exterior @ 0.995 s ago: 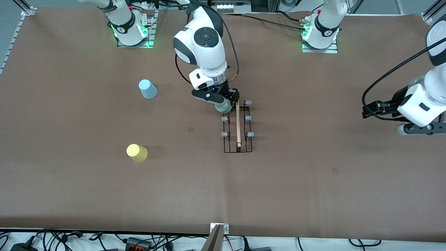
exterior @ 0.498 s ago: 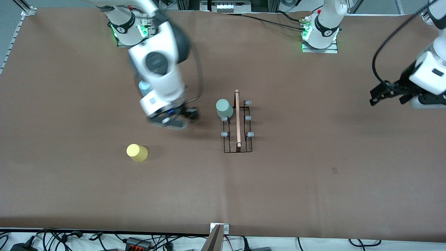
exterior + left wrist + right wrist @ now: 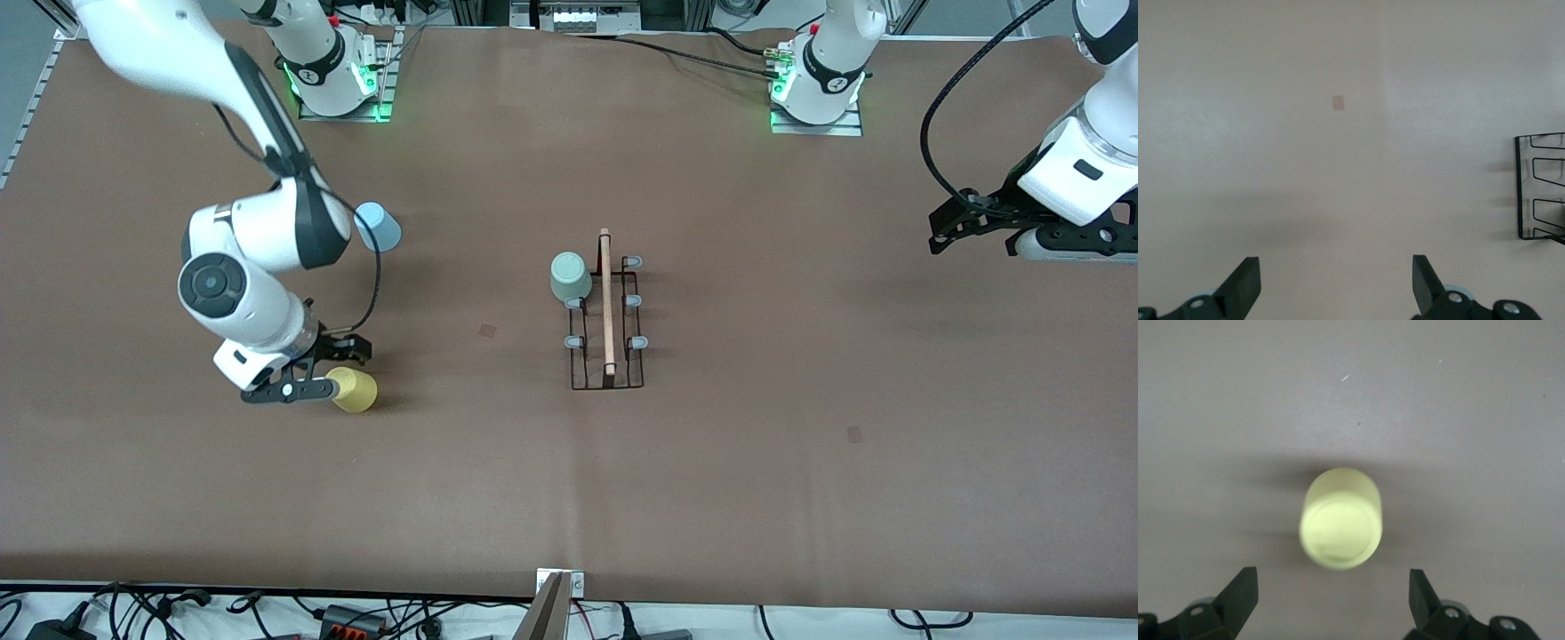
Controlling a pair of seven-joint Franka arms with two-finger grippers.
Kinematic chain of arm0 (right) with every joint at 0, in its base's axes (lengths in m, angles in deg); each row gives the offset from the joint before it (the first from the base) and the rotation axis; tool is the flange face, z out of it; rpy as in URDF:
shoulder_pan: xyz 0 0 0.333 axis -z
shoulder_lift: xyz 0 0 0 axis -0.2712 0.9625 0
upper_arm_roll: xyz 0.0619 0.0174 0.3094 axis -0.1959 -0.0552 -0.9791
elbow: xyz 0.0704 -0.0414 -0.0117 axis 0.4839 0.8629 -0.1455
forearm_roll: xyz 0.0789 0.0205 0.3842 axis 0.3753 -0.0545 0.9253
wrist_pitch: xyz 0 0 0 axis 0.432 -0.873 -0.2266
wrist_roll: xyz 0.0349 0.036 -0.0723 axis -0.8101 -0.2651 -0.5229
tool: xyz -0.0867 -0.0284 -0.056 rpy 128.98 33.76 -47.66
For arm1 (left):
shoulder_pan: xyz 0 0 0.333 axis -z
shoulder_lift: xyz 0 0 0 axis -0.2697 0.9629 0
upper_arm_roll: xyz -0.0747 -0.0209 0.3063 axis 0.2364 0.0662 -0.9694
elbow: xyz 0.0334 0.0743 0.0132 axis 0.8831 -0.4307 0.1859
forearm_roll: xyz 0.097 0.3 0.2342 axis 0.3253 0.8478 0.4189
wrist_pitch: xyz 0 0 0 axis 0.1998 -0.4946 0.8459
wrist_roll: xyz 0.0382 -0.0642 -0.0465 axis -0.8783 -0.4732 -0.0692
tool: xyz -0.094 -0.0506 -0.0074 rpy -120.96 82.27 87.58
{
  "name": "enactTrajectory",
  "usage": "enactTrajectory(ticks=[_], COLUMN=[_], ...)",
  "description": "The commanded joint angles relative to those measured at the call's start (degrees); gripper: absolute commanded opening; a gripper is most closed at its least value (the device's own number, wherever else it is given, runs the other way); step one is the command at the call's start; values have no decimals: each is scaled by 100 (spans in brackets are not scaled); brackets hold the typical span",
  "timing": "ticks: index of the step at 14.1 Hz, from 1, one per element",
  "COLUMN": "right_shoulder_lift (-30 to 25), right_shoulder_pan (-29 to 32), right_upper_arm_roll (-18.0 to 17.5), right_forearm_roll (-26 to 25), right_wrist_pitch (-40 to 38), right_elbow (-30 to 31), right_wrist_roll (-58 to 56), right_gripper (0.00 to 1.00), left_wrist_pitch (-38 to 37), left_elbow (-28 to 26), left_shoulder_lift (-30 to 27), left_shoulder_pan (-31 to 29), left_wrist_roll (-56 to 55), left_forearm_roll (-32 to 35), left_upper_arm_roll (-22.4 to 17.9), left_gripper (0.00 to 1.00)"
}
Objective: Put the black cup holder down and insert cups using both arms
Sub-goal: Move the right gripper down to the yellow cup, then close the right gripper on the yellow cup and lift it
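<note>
The yellow cup has to go onto the black cup holder, so the robot's right gripper should grab it by its round side next.
The black cup holder stands mid-table, its wooden rod handle on top. The pale grey-green cup sits on a peg at the end of the holder farthest from the front camera, on the right arm's side. The yellow cup and the light blue cup stand on the table toward the right arm's end. My right gripper is open and low beside the yellow cup, which lies just ahead of its fingertips. My left gripper is open and empty, over the table at the left arm's end.
The brown table carries two small tape marks. A corner of the holder shows in the left wrist view. Cables lie along the table's front edge.
My right gripper has let go of the grey-green cup on the holder and swung over to the yellow cup. My left gripper has drawn back toward the bases.
</note>
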Motion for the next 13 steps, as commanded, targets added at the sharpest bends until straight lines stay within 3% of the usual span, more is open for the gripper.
enactTrajectory(ticks=[1,8,9,11,12,13], right_shoulder_lift=[207,550,559,551,516,446], right_shoulder_pan=[151,151,134,134,134,134], right_upper_arm_roll=[-90,-90,-90,-90,-90,-90], right_forearm_roll=[-70,-44,-44,-53,-53,-53], right_wrist_pitch=[457,871,871,827,818,783], right_elbow=[-17,-17,-8,-8,-8,-17], right_wrist_roll=[-223,-214,-223,-275,-345,-398], right_gripper=[100,100,90,28,8,0], left_wrist_pitch=[-57,-75,-75,-75,-75,-75], left_elbow=[15,24,24,33,33,33], left_shoulder_lift=[-16,20,20,28,28,28], left_shoulder_pan=[-3,-3,6,6,6,6], left_wrist_roll=[180,180,180,180,180,180], left_forearm_roll=[-44,-35,-27,-26,-26,-18], left_upper_arm_roll=[-10,-1,-1,16,16,16], left_gripper=[100,100,100,100,100,100])
